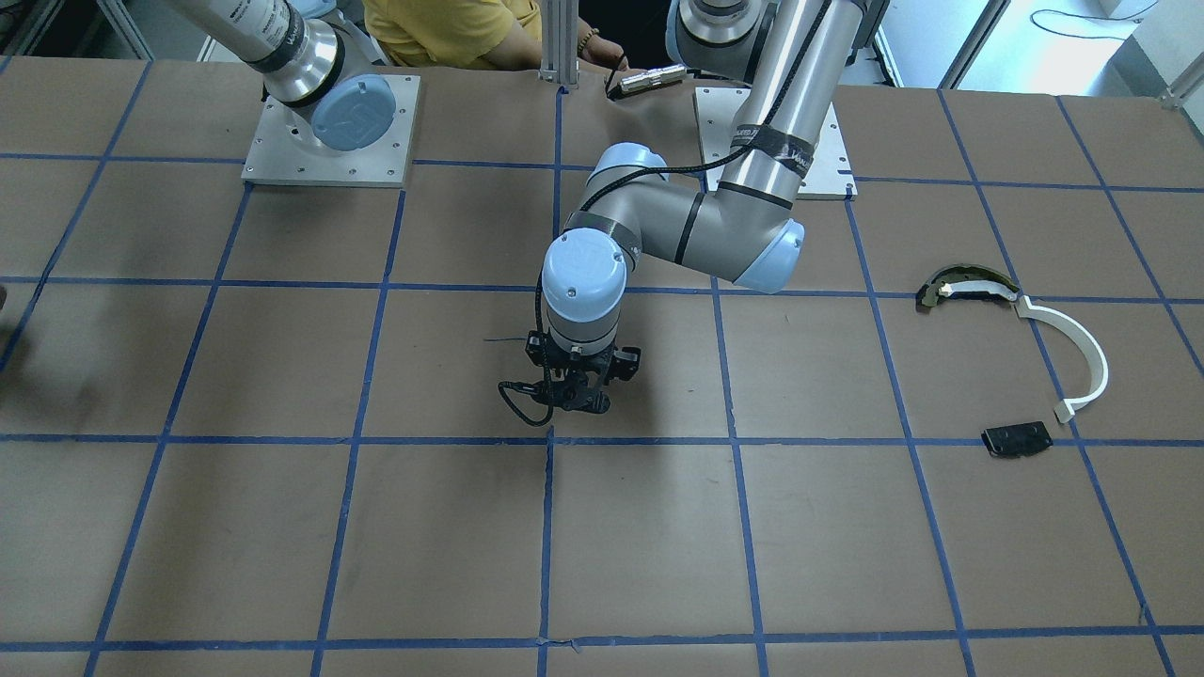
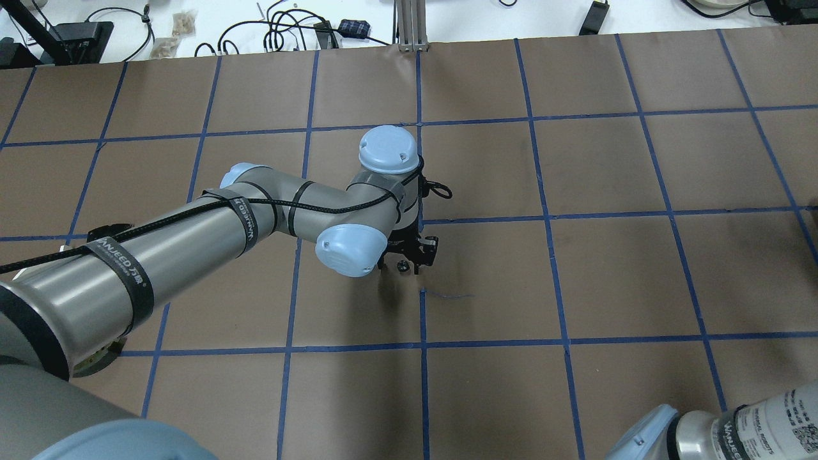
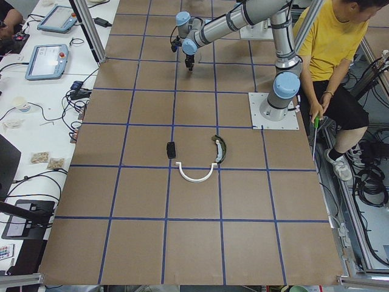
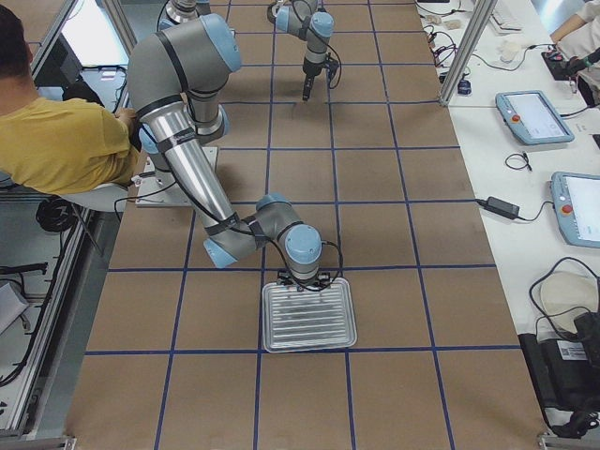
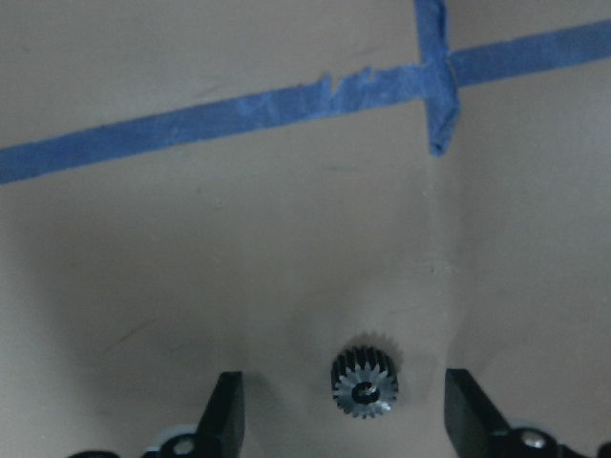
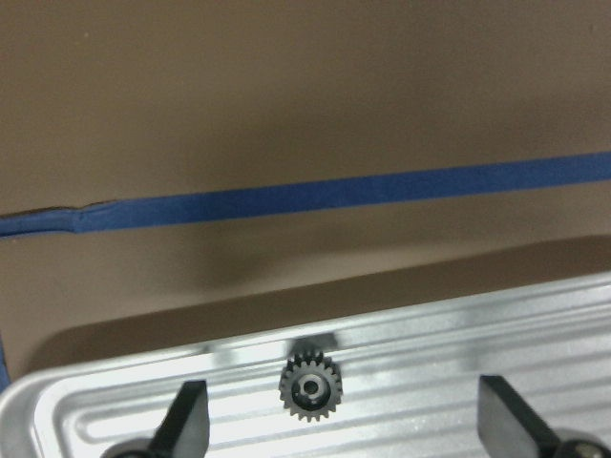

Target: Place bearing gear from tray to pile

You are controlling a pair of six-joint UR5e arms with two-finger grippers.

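My right gripper closes on the bearing gear now, since its fingers straddle the gear's toothed rim at its height, low over the silver tray.
A small dark bearing gear (image 5: 365, 385) lies on the brown paper between the spread fingers of my left gripper (image 5: 346, 420), which is open and not touching it. The gripper hangs over mid-table (image 2: 404, 265). The pile lies far off toward my left end of the table: a dark-and-cream curved piece (image 1: 969, 285), a white curved strip (image 1: 1082, 353) and a black plate (image 1: 1016, 439). My right gripper (image 6: 348, 425) is open just above a second gear (image 6: 310, 389) on the silver tray (image 6: 430, 353).
The ridged tray (image 4: 309, 319) sits at my right end of the table, out of the overhead and front views. A person in a yellow shirt (image 3: 328, 48) sits behind the robot bases. Blue tape lines grid the brown paper.
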